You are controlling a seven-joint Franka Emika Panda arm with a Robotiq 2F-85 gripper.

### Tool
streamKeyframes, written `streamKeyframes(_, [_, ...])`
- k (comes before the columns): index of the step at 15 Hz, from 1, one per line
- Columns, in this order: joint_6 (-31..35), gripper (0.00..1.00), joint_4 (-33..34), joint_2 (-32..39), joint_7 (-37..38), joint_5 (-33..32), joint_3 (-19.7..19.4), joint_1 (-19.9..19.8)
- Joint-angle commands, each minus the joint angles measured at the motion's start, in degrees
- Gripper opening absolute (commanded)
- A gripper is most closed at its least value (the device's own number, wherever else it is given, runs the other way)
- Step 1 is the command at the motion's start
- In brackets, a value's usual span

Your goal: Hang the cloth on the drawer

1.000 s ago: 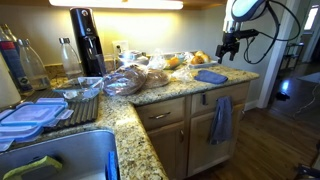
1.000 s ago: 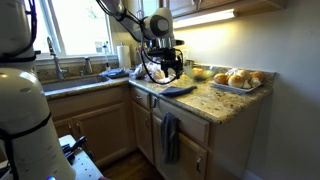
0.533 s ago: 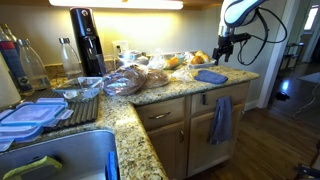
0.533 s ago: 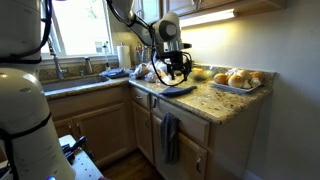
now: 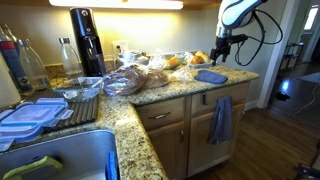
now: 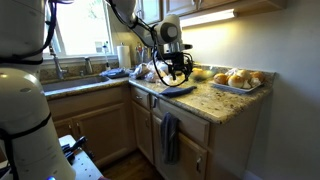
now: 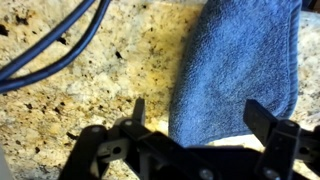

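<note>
The blue cloth point(image 5: 210, 76) will next be bunched and grabbed by its far edge with my gripper, so the rest of it dangles free to hang on the drawer.
The blue cloth point(image 5: 210, 76) lies flat on the granite counter near its edge. It also shows in the other exterior view point(image 6: 177, 90) and fills the upper right of the wrist view point(image 7: 235, 65). My gripper point(image 5: 222, 52) hovers above the cloth, open and empty; in the wrist view its two fingers point(image 7: 200, 115) spread over the cloth's near edge. It also shows in an exterior view point(image 6: 174, 70). The drawer point(image 5: 163, 114) is the shallow oak front below the counter. A duller grey-blue towel point(image 5: 221, 120) hangs on the cabinet front below.
Bags of bread and buns point(image 5: 135, 78) sit on the counter behind the cloth. A tray of rolls point(image 6: 236, 80) stands nearby. A black soda maker point(image 5: 88, 42), bottles, plastic containers point(image 5: 30, 115) and a sink point(image 5: 60, 160) are further along. A black cable point(image 7: 50, 55) crosses the wrist view.
The gripper has shifted slightly along the counter and lowered a little over the cloth. The cloth has not moved.
</note>
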Motion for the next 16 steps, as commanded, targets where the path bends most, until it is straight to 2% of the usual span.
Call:
streamKeyframes(1, [3.98,1.0,2.56,4.2,-4.03,1.03,0.31,-0.82])
streamKeyframes(7, [7.23,1.0,6.78,10.48,-8.09,2.4,0.92,-1.66])
streamKeyframes(8, [7.5,0.97,7.26,11.1,-8.38,2.34,0.88,-1.64])
streamKeyframes(9, [8.04,0.73,7.53,11.48,-8.7,2.32,0.92,-1.67])
streamKeyframes(10, [8.54,0.73,7.81,11.82,-8.99,2.43,1.01,-1.78])
streamKeyframes(11, [8.8,0.68,8.11,12.17,-9.17,2.42,1.02,-1.85])
streamKeyframes(16, [10.0,0.35,8.35,12.84,-11.26,4.01,1.67,-2.69])
